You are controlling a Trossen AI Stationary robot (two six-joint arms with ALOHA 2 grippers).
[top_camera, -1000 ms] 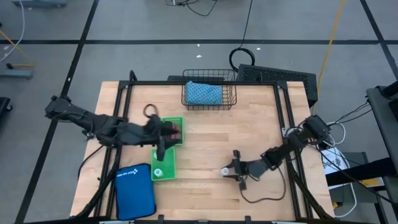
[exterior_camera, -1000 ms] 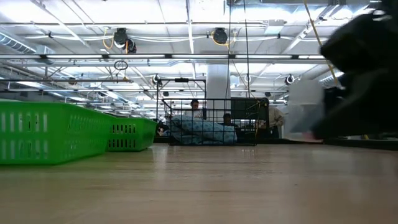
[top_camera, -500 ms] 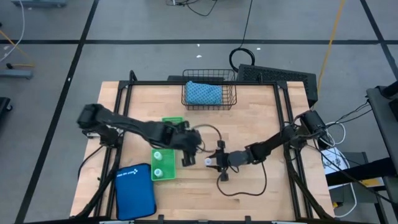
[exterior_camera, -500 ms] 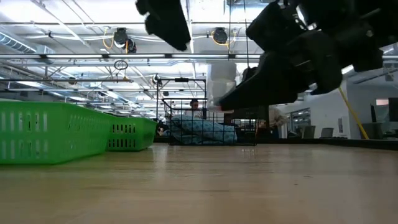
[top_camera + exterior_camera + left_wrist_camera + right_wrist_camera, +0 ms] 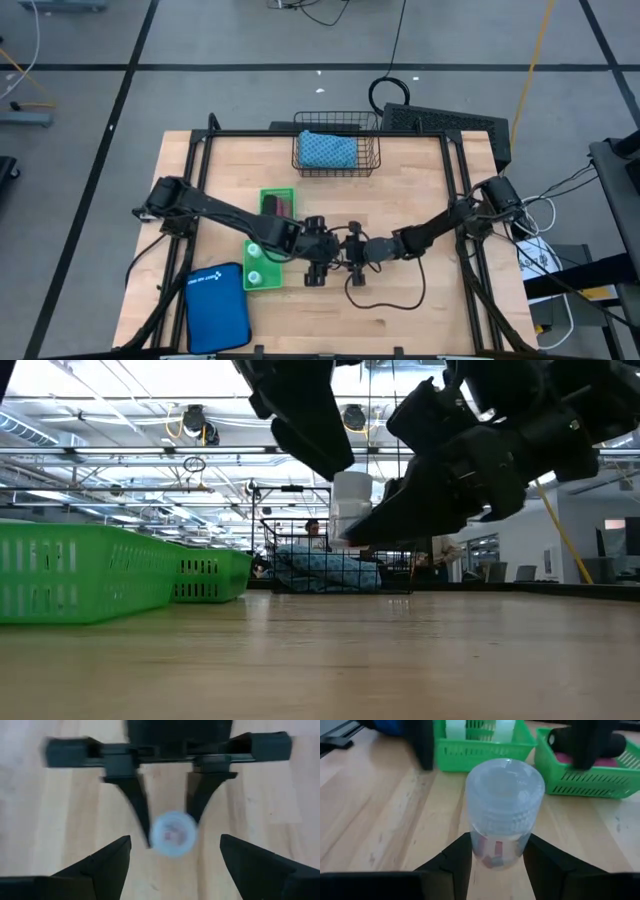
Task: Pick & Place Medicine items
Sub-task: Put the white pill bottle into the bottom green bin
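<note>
My left gripper should next take hold of the small white round bottle by its cap [image 5: 174,834], so that it can put the bottle in the green basket.
A small white round bottle [image 5: 504,802] hangs above the middle of the table, with my right gripper [image 5: 350,250] shut on it. My left gripper [image 5: 318,262] comes in from the left and slants down, open. Its fingers [image 5: 422,745] stand wide on either side of the bottle and touch nothing. Two more white bottles [image 5: 254,264] stand in the near green basket [image 5: 247,282]. Pink and black pieces [image 5: 282,208] lie in the far green basket [image 5: 278,192]. My right gripper pinches the bottle's lower body [image 5: 492,851] between its two fingers. They come nearly level from the table's right side. The bottle stands upright with its cap [image 5: 172,834] up, lifted clear of the table.
A blue zip pouch [image 5: 216,306] lies at the near left corner. A wire basket [image 5: 300,165] with a blue cloth bundle stands at the far edge. A loose cable [image 5: 385,300] loops on the table below my right arm. Bare wood lies to the near right.
My left gripper has left the far green basket and gone toward the table's right and near edges, sinking to the bottle. My right gripper has carried the bottle toward the table's left, slightly higher. The two grippers now meet mid-table.
</note>
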